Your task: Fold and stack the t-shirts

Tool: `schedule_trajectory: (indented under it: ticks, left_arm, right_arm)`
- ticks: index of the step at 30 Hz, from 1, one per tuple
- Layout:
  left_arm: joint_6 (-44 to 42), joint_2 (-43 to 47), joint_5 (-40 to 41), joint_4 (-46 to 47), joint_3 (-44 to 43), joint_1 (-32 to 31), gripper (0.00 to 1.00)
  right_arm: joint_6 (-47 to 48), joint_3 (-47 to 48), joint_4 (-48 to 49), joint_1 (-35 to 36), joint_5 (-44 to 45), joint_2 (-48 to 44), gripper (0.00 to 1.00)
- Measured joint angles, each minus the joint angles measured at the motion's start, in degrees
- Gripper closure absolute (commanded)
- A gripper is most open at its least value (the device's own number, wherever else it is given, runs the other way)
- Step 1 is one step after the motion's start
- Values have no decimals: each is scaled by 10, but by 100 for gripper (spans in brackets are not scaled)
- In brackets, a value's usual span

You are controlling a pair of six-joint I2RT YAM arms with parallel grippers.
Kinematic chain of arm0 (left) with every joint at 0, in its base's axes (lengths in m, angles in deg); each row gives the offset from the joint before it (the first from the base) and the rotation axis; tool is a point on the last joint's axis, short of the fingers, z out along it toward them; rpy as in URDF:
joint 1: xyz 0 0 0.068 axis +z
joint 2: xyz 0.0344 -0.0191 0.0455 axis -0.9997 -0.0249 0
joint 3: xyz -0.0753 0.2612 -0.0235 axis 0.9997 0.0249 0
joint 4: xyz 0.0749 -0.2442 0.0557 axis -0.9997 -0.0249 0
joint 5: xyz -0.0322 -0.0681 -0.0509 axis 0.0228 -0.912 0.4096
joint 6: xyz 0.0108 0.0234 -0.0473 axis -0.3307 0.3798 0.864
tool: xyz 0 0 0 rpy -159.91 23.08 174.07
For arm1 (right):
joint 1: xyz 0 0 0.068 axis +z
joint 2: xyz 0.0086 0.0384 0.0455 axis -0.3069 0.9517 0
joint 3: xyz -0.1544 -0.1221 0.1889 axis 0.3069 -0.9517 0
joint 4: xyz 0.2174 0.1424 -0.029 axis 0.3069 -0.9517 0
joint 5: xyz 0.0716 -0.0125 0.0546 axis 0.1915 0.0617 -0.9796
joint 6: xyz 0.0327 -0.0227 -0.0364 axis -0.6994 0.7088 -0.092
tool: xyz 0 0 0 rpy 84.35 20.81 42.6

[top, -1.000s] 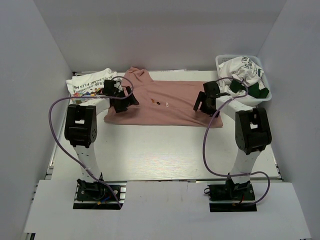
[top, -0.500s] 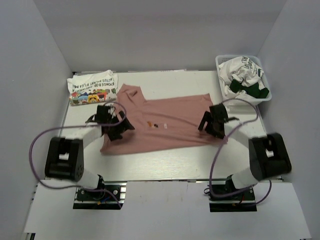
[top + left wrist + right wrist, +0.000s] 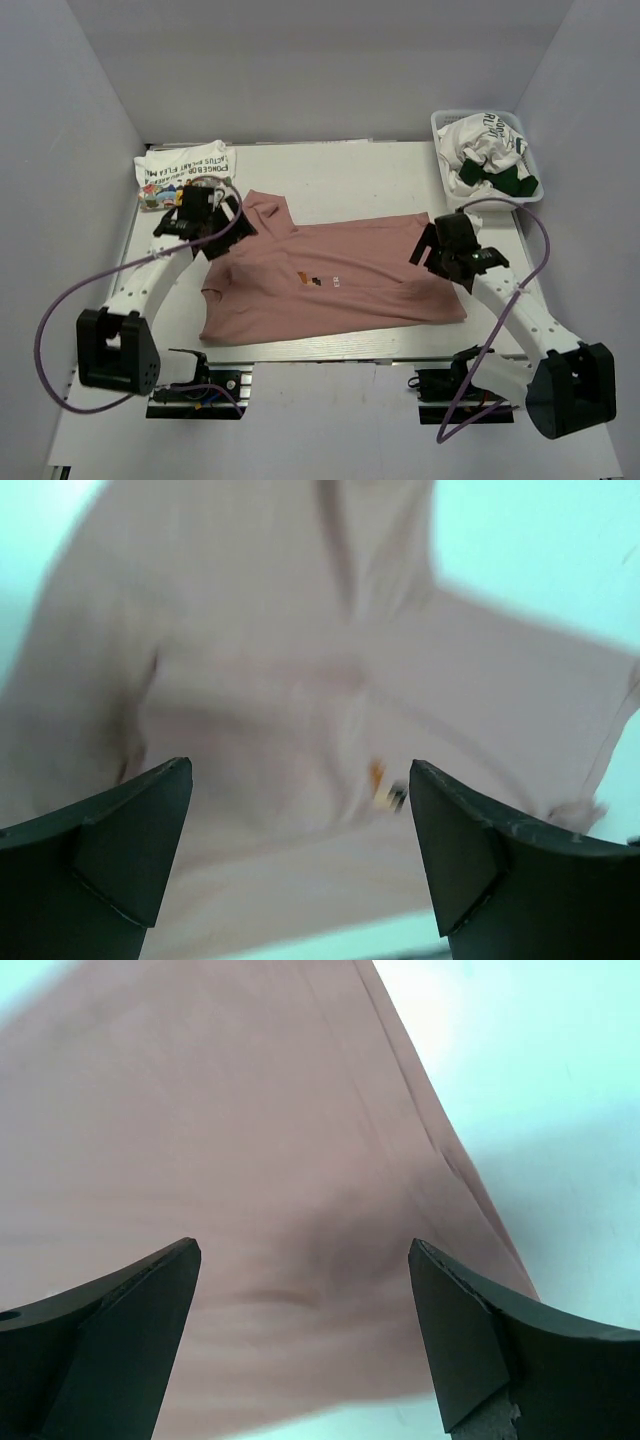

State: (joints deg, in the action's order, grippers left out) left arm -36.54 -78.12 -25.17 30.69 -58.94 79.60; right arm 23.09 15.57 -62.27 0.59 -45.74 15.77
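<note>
My left gripper must next grab the pink t-shirt's far sleeve by its end to fold the far side over the near side.
A dusty-pink t-shirt (image 3: 340, 285) lies spread flat across the table, its small pixel print (image 3: 320, 280) facing up and its collar toward the left. My left gripper (image 3: 222, 222) hovers open above the collar and shoulder end. The left wrist view shows the pink cloth (image 3: 300, 680) and its print (image 3: 385, 792) below empty fingers (image 3: 130, 845). My right gripper (image 3: 428, 250) hovers open over the shirt's right edge. In the right wrist view the pink fabric (image 3: 250, 1160) fills the gap, nothing gripped. A folded white tee with cartoon print (image 3: 185, 172) lies at the back left.
A white lattice basket (image 3: 478, 113) stands at the back right, holding crumpled white and dark green tees (image 3: 490, 150). Grey walls close in the table on three sides. The pink shirt's lower hem reaches almost to the table's near edge (image 3: 330, 340).
The pink shirt has slid from the back of the table toward the near edge. Both arms have swung up and outward, and the grippers now hover over its two ends.
</note>
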Motion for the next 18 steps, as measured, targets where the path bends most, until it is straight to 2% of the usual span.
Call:
schedule_trajectory:
  ticks: [3,7,13,15,18]
  left_arm:
    - [-9,-97,35,10,-115,3,1]
    - [-28,-277,72,19,-292,8,1]
    - [-74,-506,118,-37,-533,8,2]
    - [-90,-565,130,-55,-609,6,3]
    - [-109,-618,140,-73,-672,5,8]
  right_arm:
    - [3,66,26,0,14,68,10]
    - [6,178,44,-5,42,194,10]
    - [35,346,39,-20,79,358,10]
    - [41,386,36,-24,85,401,10]
    - [48,422,30,-28,91,451,10]
